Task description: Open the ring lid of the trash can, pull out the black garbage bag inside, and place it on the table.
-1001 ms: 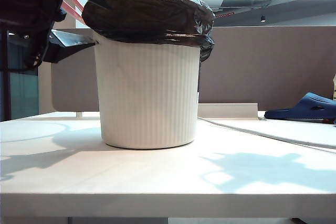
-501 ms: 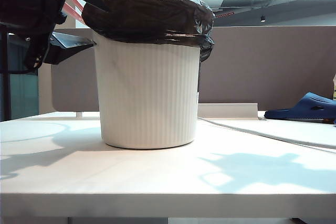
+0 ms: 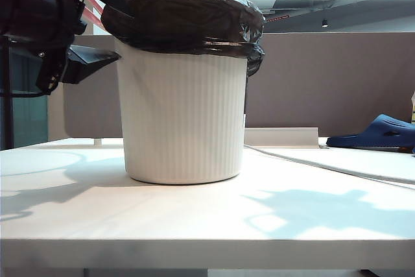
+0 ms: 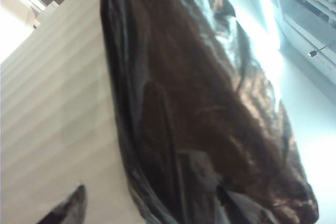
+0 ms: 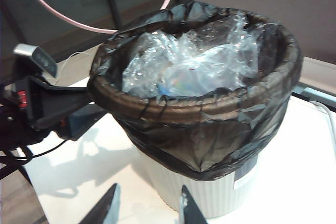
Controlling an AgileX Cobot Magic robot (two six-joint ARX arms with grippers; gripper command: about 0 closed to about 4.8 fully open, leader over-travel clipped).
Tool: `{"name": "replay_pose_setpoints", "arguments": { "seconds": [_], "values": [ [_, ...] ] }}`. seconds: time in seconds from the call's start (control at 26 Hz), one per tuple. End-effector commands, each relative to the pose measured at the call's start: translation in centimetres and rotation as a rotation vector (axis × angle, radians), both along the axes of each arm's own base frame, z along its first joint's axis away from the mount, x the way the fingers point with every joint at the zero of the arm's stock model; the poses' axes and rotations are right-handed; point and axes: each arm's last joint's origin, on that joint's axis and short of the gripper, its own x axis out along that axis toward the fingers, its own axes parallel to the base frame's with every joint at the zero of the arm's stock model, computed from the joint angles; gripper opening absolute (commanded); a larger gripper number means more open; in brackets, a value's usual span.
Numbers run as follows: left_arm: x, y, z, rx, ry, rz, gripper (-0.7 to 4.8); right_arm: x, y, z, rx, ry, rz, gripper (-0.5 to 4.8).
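My left gripper is to grab the bag next by that loose edge point(image 3: 122, 36), since the black bag's folded edge hangs slack outside the ribbed can's side point(image 3: 178, 115).
The cream ribbed trash can point(image 3: 183, 118) stands mid-table point(image 3: 194, 225). The black garbage bag point(image 3: 185, 17) lines it, folded down over the rim. In the right wrist view the bag point(image 5: 210, 129) holds crumpled clear plastic. My left gripper point(image 3: 111, 27) is open and straddles the rim on the can's left. One of its fingers lies over the bag and the other beside the can wall; the left wrist view shows the same point(image 4: 157, 211). The pink ring lid point(image 5: 52, 11) arcs behind the can, off the rim. What bears it is hidden. My right gripper point(image 5: 147, 208) hovers open and empty, short of the can point(image 5: 220, 192).
A dark blue slipper point(image 3: 379, 133) lies at the far right of the table. A grey-brown partition point(image 3: 324, 82) runs behind the table. A white cable point(image 3: 324, 167) crosses the right side. The thick front table edge point(image 3: 194, 254) is near the camera.
My left gripper has edged closer to the can's rim, its lower finger now almost at the wall. Can, bag and right gripper have not moved.
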Motion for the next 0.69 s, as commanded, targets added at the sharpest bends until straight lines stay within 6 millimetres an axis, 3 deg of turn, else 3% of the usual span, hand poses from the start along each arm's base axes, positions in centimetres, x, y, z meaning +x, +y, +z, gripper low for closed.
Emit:
{"name": "replay_pose_setpoints", "arguments": {
  "seconds": [0.04, 0.69],
  "values": [
    [0.12, -0.08, 0.23, -0.024, -0.021, 0.002, 3.1, -0.05, 0.04, 0.24, 0.005, -0.02, 0.011, 1.44],
    [0.23, 0.04, 0.2, -0.029, -0.018, 0.055, 3.1, -0.05, 0.05, 0.18, 0.005, -0.018, 0.014, 1.44]
  ]
}}
